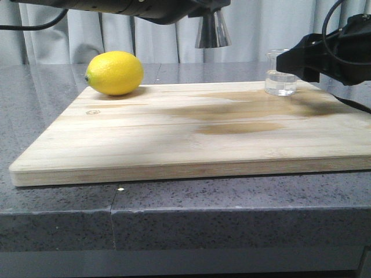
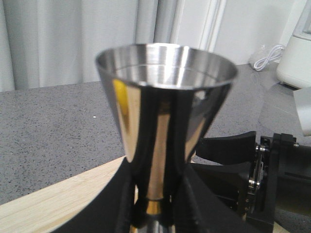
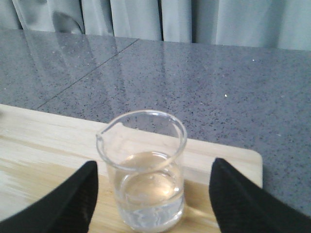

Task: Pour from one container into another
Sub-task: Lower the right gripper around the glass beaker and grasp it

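My fingers reach the near side of the glass beaker, short of its far side [image 3: 146,116]. My right gripper moves farther over the beaker next, then closes.
A small clear glass beaker [image 1: 280,74] [image 3: 145,165] stands upright on the far right of the wooden board [image 1: 191,133], about half full of clear liquid. My right gripper [image 3: 151,199] is open, one finger on each side of the beaker, apart from the glass. The steel jigger [image 2: 164,111] [image 1: 212,29] hangs upright above the back of the board, its gold band low between the black fingers. My left gripper [image 2: 158,204] is shut on the jigger's narrow waist. In the front view only the jigger's lower cone shows under the left arm.
A yellow lemon [image 1: 115,72] lies on the board's far left corner. The board rests on a grey speckled counter [image 1: 174,214] with curtains behind. Darker damp-looking stains [image 1: 243,127] mark the board's middle right. A white appliance [image 2: 295,53] stands far off.
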You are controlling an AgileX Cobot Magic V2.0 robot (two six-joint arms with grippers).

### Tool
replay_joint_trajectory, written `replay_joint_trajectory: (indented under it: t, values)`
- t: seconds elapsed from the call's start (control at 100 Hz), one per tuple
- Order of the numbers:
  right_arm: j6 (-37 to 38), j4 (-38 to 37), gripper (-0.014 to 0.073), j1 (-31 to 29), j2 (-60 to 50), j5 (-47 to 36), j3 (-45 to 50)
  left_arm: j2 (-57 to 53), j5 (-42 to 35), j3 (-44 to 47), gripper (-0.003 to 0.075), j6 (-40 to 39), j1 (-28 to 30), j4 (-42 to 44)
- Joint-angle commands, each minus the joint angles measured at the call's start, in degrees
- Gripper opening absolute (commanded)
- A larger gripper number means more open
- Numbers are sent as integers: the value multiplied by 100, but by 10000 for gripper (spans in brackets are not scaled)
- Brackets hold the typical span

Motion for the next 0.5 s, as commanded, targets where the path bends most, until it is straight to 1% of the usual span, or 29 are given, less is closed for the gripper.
replay_joint_trajectory:
  t: [0.0, 0.09, 0.16, 0.29, 0.49]
  values:
    - [-87, 43, 465, -50, -105, -550, -157, -275, -477, -164, 40, -35, -34, 58]
    - [-87, 43, 512, -50, -1, -617, -157, -275, -477, -164, 40, -35, -34, 58]
    - [-87, 43, 533, -50, 80, -691, -157, -275, -477, -164, 40, -35, -34, 58]
    - [-96, 43, 532, -50, 142, -845, -157, -275, -477, -164, 40, -35, -34, 58]
    - [-96, 43, 532, -50, 142, -781, -323, -275, -477, -164, 40, -35, -34, 58]
